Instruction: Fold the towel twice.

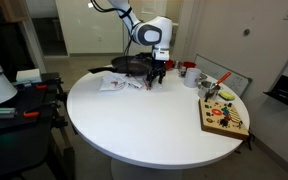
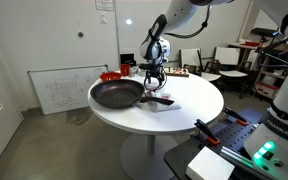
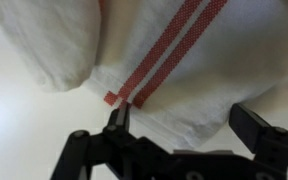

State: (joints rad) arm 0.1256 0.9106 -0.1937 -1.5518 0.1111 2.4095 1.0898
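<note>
The gripper grabs a fold of cloth at the edge of the white towel's striped end next, to fold that end over the rest of the towel.
A white towel with two red stripes (image 3: 199,60) lies crumpled on the round white table (image 1: 144,125). It shows in both exterior views (image 1: 120,83) (image 2: 160,101), next to a black frying pan (image 1: 132,65) (image 2: 117,95). My gripper (image 3: 186,122) is open and low over the towel's edge, one finger on each side of a fold of cloth. It is not shut on the cloth. In the exterior views the gripper (image 1: 156,72) (image 2: 154,83) points down at the towel's end beside the pan.
A wooden board with small colourful items (image 1: 224,116) lies near the table's edge. A red cup (image 1: 189,70) and other small things stand behind it. A whiteboard (image 2: 69,88) leans on the wall, and chairs (image 2: 229,60) stand beyond the table.
</note>
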